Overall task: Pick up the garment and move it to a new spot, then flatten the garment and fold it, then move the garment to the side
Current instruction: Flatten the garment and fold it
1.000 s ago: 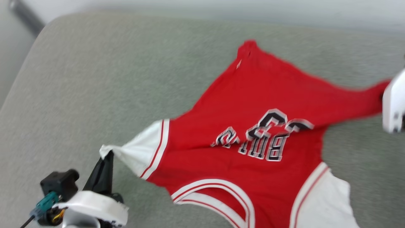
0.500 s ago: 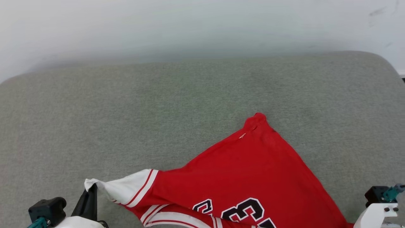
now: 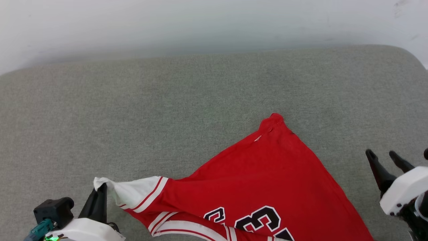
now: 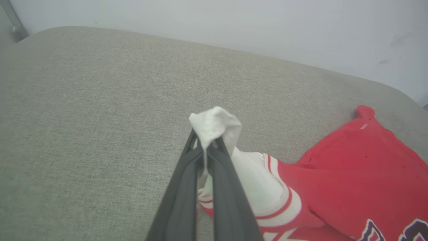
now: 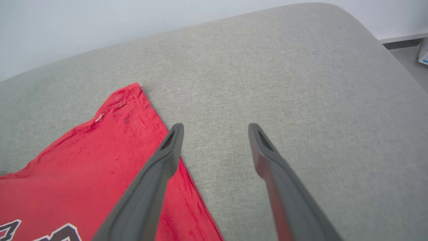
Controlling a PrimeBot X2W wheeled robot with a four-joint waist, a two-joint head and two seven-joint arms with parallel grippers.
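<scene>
I will next pick up the garment [image 3: 267,180] with my right gripper by its red hem corner [image 3: 274,120]. That corner pokes up in a fold while the garment's body lies flat.
The red garment [image 3: 267,180] lies spread on the grey-green cushion, black white-outlined numerals near the bottom edge of the head view. Its white-lined, striped corner is pulled out to the left. My left gripper [image 3: 100,187] is shut on that white corner; the left wrist view shows the white fabric [image 4: 215,125] bunched between the closed fingertips of the left gripper [image 4: 205,147]. My right gripper [image 3: 381,155] stands open at the right, just off the garment's right edge. In the right wrist view the right gripper [image 5: 215,129] has nothing between its fingers, and the garment [image 5: 100,160] lies under its left finger.
The grey-green upholstered surface [image 3: 167,110] stretches wide behind and to the left of the garment. A pale wall [image 3: 200,23] runs along its far edge. The cushion's rounded right corner [image 5: 351,20] drops off to the floor.
The head camera swung, shifting the whole picture. My right gripper let go of the garment's right corner and now stands open beside it. The left gripper keeps its hold.
</scene>
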